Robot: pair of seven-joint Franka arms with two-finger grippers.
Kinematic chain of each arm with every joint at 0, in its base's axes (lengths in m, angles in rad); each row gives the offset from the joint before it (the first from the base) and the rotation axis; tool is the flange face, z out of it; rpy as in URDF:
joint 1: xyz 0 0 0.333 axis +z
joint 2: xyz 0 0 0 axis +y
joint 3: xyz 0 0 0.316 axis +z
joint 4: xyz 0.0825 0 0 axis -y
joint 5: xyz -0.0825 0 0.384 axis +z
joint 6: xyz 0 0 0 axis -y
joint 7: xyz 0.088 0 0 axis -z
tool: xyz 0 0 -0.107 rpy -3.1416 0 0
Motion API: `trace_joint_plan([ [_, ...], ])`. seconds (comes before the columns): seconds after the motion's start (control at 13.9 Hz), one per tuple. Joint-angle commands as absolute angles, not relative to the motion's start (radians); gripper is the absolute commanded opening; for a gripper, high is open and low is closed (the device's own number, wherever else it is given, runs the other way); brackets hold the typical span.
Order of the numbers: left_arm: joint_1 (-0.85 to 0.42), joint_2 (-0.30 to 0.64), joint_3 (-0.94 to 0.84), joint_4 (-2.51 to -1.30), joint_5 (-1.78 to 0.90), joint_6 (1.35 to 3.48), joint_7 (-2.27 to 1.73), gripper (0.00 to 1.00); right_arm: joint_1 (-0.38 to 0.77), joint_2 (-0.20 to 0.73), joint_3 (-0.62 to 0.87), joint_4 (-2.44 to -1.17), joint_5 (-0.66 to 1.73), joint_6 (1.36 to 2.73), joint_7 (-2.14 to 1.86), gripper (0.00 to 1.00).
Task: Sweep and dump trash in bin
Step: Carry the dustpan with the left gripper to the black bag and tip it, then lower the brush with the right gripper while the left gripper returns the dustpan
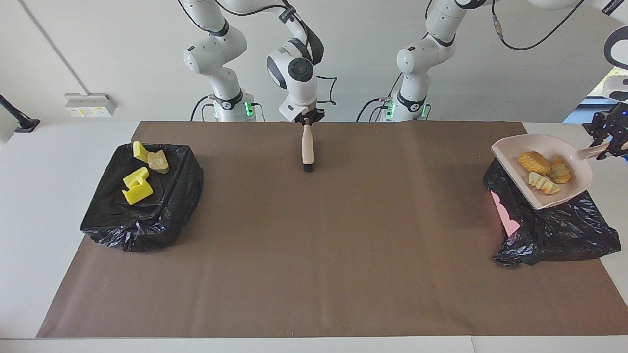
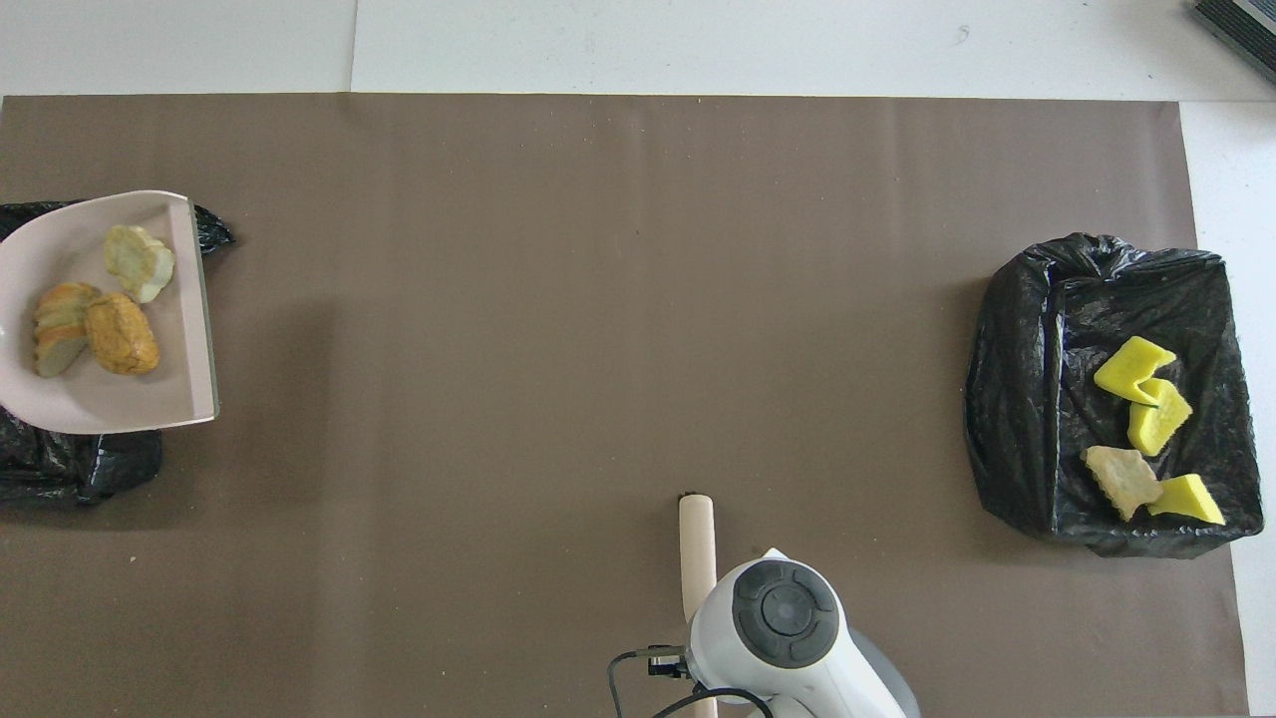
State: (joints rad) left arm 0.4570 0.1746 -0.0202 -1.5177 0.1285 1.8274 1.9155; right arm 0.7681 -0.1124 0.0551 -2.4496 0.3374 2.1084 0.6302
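My right gripper is ready to release the wooden-handled brush and needs to do so now. The brush is low over the brown mat, so it would come to rest.
My left gripper is shut on the handle of a pale pink dustpan and holds it up in the air, over the black-bagged bin at the left arm's end of the table. Three golden-brown lumps of trash lie in the pan. In the overhead view the dustpan and its lumps show, and the left gripper is out of view. My right gripper is shut on a wooden-handled brush that lies flat on the mat; the brush also shows in the overhead view.
A second black-bagged bin at the right arm's end holds three yellow pieces and one brown lump; it also shows in the overhead view. A brown mat covers the table. A pink wall shows on the bin under the dustpan.
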Motion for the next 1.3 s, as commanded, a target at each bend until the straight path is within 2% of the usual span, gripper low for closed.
trace_joint_plan([
  [0.0,0.491,0.206,-0.002,-1.477,0.230,1.944,1.934,0.00,0.765,-0.107,0.058,-2.454,0.322,2.132,0.650,0.00],
  [0.07,0.492,0.206,0.005,-1.479,0.259,1.966,1.934,0.00,0.765,-0.104,0.058,-2.454,0.322,2.132,0.640,0.09],
  [0.14,0.494,0.207,0.005,-1.479,0.305,1.973,1.927,0.00,0.764,-0.101,0.058,-2.453,0.322,2.132,0.635,0.43],
  [0.22,0.494,0.206,0.012,-1.479,0.364,1.979,1.904,0.00,0.764,-0.100,0.058,-2.450,0.322,2.134,0.631,0.84],
  [0.29,0.489,0.203,0.018,-1.486,0.432,1.988,1.879,0.00,0.765,-0.091,0.058,-2.439,0.321,2.140,0.627,1.00],
  [0.5,0.485,0.164,0.018,-1.569,0.590,2.069,1.778,0.00,0.729,-0.034,0.051,-2.341,0.319,2.155,0.609,1.00],
  [0.79,0.437,0.114,0.018,-1.656,0.790,2.071,1.558,0.00,0.551,-0.032,0.052,-2.194,0.255,2.140,0.575,1.00],
  [1.22,0.417,0.101,0.017,-1.666,0.884,2.060,1.447,0.00,0.397,-0.038,0.051,-2.088,-0.029,2.128,0.557,1.00],
])
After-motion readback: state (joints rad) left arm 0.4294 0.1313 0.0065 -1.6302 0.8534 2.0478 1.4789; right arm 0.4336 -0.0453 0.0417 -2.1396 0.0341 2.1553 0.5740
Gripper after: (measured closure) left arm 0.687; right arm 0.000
